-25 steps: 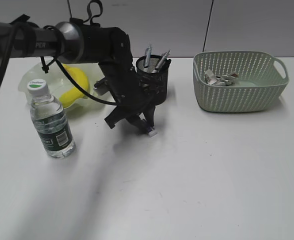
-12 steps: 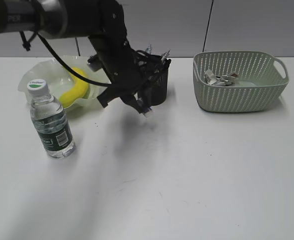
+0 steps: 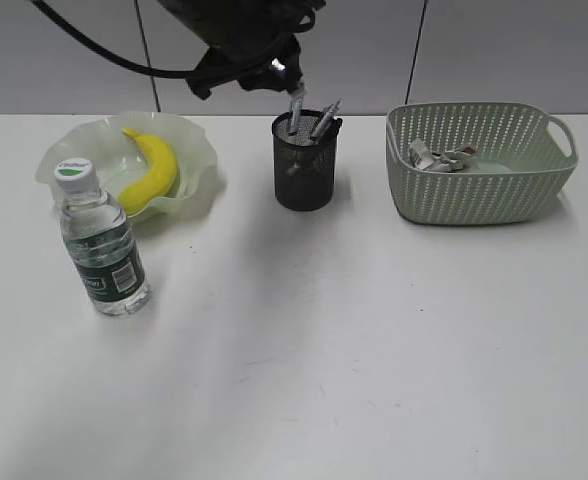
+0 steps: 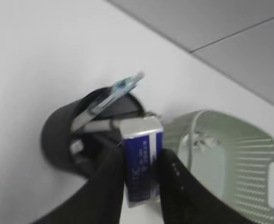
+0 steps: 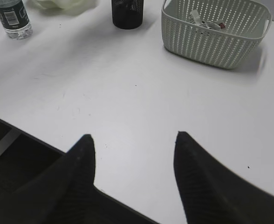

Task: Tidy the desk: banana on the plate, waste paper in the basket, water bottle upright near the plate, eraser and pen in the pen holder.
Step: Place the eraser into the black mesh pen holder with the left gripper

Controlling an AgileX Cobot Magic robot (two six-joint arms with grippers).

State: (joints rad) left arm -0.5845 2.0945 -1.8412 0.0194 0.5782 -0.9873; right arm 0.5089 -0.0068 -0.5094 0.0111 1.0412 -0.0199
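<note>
My left gripper keeps holding the eraser from here until the eraser is lowered into the pen holder, since the eraser hangs above the pen holder's rim.
My left gripper (image 3: 282,68) is shut on the eraser (image 4: 141,161), a white block in a blue sleeve, and holds it in the air above the black mesh pen holder (image 3: 304,160). The holder (image 4: 76,135) has pens standing in it. The banana (image 3: 154,165) lies in the pale green wavy plate (image 3: 199,150). The water bottle (image 3: 101,240) stands upright in front of the plate. The waste paper (image 3: 439,155) lies in the sage-green basket (image 3: 479,190). My right gripper (image 5: 133,140) is open and empty over the desk's near edge (image 5: 44,140).
The basket (image 5: 214,28) stands at the back right of the white desk (image 3: 374,340), the pen holder (image 5: 126,11) at the back middle, the bottle (image 5: 11,16) on the left. The left arm's cables hang over the back left.
My left gripper has lifted the eraser off the desk from in front of the pen holder and raised it to above the holder. The plate and banana now show in full.
</note>
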